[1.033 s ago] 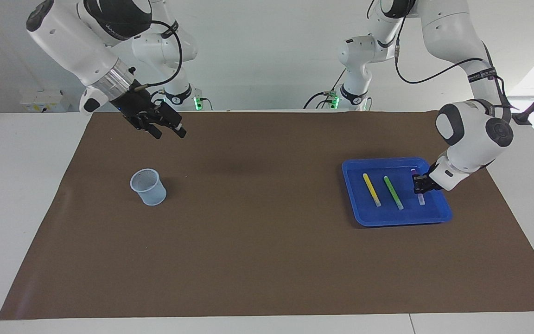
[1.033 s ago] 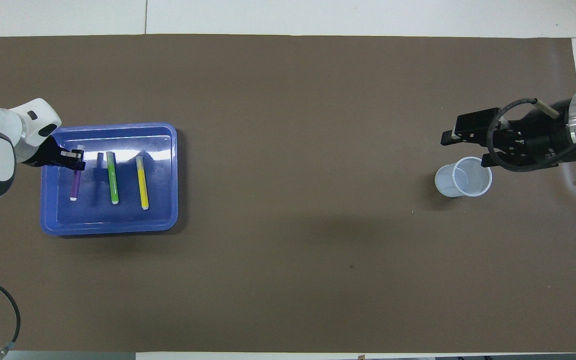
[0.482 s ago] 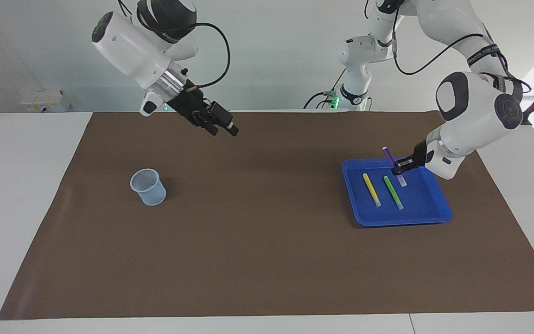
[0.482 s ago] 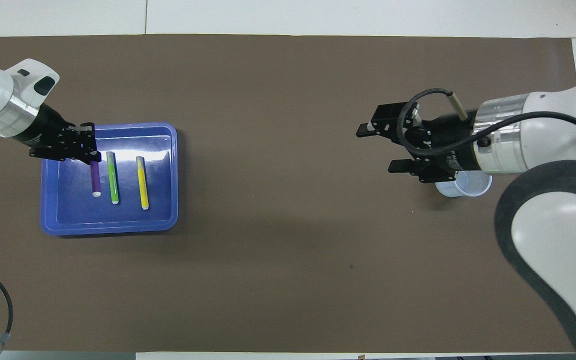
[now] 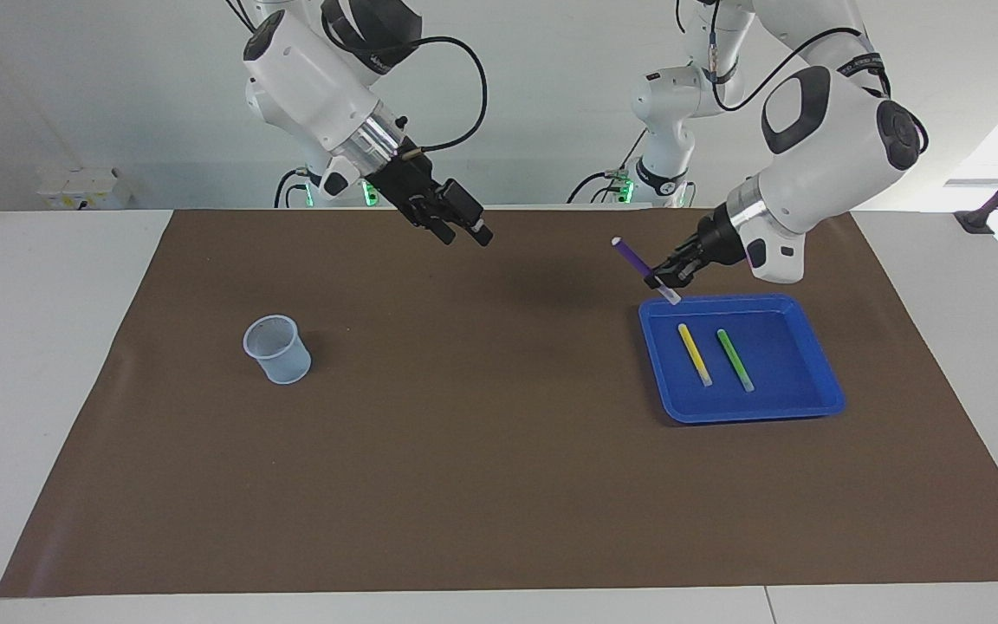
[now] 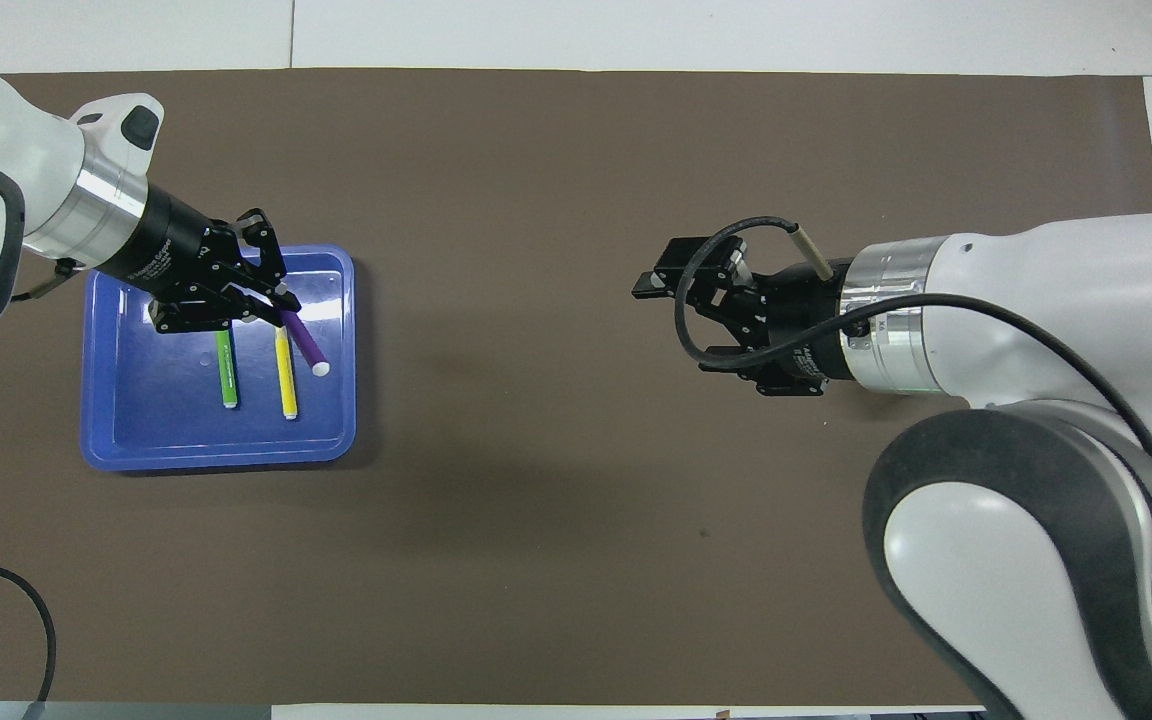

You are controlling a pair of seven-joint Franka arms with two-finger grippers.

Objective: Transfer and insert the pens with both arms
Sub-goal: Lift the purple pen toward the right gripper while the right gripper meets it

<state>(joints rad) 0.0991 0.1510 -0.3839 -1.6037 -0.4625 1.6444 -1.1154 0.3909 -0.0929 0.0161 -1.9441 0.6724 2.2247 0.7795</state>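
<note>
The right gripper grabs the purple pen by its white-tipped end [image 6: 316, 361] next, to take over the transfer from the left gripper.
My left gripper [image 5: 669, 278] is shut on the purple pen [image 5: 635, 257] and holds it tilted in the air over the blue tray's [image 5: 664, 406] side toward the table's middle. In the overhead view the left gripper [image 6: 274, 308] and purple pen [image 6: 305, 343] cover part of the tray [image 6: 216, 456]. The yellow pen [image 5: 695, 354] [image 6: 285, 376] and green pen [image 5: 735, 359] [image 6: 227, 371] lie side by side in the tray. My right gripper [image 5: 464, 237] [image 6: 674, 328] is open and empty, raised over the middle of the mat.
A clear plastic cup [image 5: 276, 348] stands upright on the brown mat [image 5: 482, 451] toward the right arm's end; the right arm hides it in the overhead view. The bases of my two arms, with green lights, stand at the table's robot edge.
My left gripper has lifted the purple pen out of the tray and carried it toward the table's middle. My right gripper has swung from above the cup toward the middle.
</note>
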